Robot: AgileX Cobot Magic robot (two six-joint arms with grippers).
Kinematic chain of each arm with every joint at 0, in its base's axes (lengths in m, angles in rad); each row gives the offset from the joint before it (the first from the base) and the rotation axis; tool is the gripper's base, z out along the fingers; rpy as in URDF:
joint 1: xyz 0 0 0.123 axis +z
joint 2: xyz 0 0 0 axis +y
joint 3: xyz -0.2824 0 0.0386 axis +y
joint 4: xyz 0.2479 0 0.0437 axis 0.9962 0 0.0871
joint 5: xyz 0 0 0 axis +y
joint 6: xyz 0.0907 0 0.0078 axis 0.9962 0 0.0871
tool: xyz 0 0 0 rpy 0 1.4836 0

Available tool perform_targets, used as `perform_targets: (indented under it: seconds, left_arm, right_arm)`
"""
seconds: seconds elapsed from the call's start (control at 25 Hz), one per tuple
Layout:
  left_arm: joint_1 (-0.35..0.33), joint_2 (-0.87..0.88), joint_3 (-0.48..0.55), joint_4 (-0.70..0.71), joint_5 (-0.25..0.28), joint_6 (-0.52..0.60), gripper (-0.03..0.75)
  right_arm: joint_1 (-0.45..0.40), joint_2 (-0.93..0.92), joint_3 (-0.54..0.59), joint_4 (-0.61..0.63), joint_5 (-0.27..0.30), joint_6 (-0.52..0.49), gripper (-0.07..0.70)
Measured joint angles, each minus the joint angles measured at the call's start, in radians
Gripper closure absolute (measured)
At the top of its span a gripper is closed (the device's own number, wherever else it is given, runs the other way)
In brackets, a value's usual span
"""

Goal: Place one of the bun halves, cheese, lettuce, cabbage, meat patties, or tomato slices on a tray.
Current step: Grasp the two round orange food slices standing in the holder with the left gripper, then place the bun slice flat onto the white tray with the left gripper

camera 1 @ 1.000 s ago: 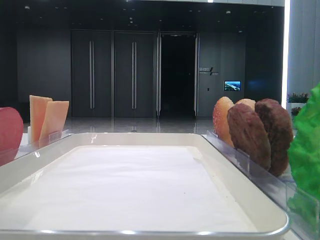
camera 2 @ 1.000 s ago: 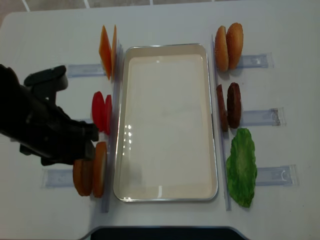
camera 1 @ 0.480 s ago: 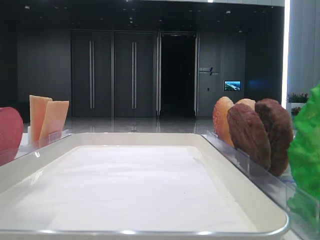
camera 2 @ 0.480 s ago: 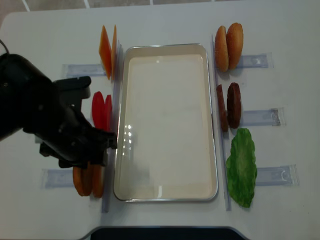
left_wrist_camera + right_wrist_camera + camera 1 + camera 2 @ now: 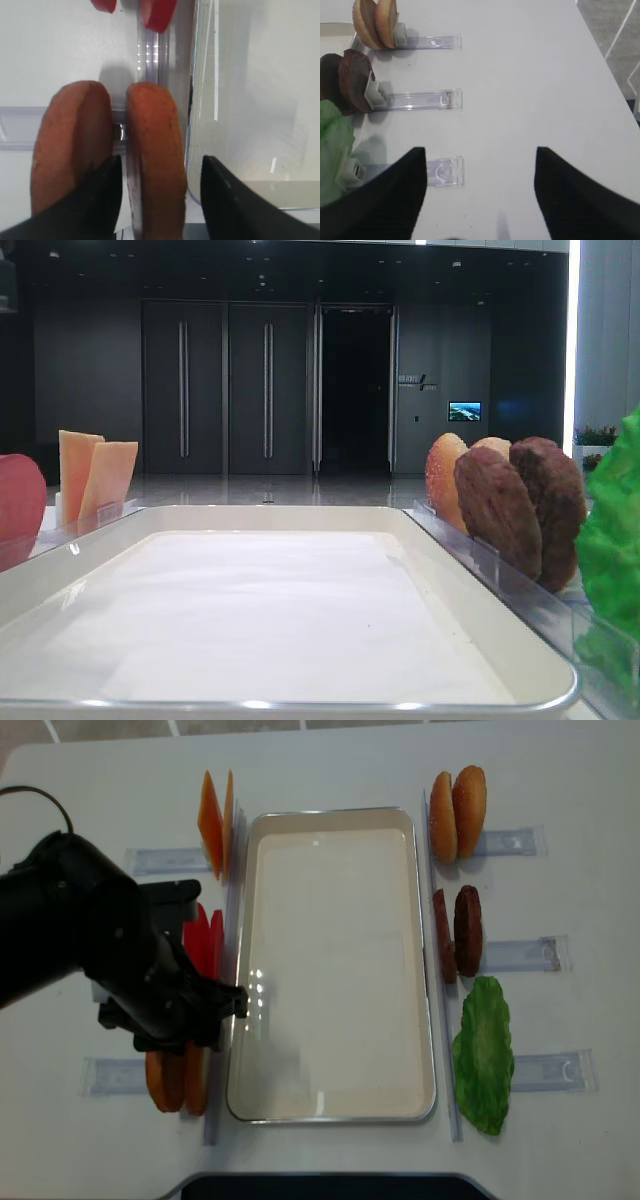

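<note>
My left gripper will next grab the upper edge of the bun half nearer the tray, as the other half and the tray rim [image 5: 192, 125] crowd both sides.
Two bun halves [image 5: 152, 150] stand on edge in a clear holder left of the white tray [image 5: 335, 1100]. My left gripper [image 5: 161, 165] is open and straddles the half nearer the tray. One finger sits between the two halves, the other over the tray rim [image 5: 192, 125]. From above, my left arm [image 5: 130, 960] covers that spot, and the buns [image 5: 178, 1082] poke out below it. My right gripper [image 5: 480, 150] is open and empty over bare table, right of the lettuce [image 5: 332, 135]. The tray holds only its paper liner.
Left of the tray stand tomato slices [image 5: 205, 935] and cheese [image 5: 215, 820]. On its right are more bun halves [image 5: 457, 812], meat patties [image 5: 460, 930] and lettuce [image 5: 485, 1055], each with a clear holder strip [image 5: 417, 100] on the white table.
My left arm has shifted a little to the right above the bun halves by the tray. The tray and the food have not moved.
</note>
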Motion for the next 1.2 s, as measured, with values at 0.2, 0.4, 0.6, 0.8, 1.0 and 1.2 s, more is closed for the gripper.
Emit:
perform_targets:
  seconds: [0.2,0.4,0.6,0.8,1.0,1.2]
  left_arm:
    - [0.0,0.0,0.0,0.005,0.0,0.0,0.446]
    - [0.0,0.0,0.0,0.02,0.007,0.0,0.564]
    - [0.0,0.0,-0.004,0.015,0.018,0.012,0.566]
    - [-0.003,-0.022,-0.054,-0.019,0.073,0.048,0.566]
    - [-0.012,-0.126,-0.096,-0.12,0.051,0.082,0.569]
    - [-0.012,-0.214,-0.098,-0.259,-0.012,0.166,0.57]
  right_arm:
    - [0.0,0.0,0.0,0.0,0.0,0.0,0.161]
    - [0.0,0.0,0.0,0.0,0.0,0.0,0.161]
    - [0.0,0.0,0.0,0.0,0.0,0.0,0.161]
    - [0.0,0.0,0.0,0.0,0.0,0.0,0.161]
    - [0.0,0.0,0.0,0.0,0.0,0.0,0.161]
    - [0.0,0.0,0.0,0.0,0.0,0.0,0.161]
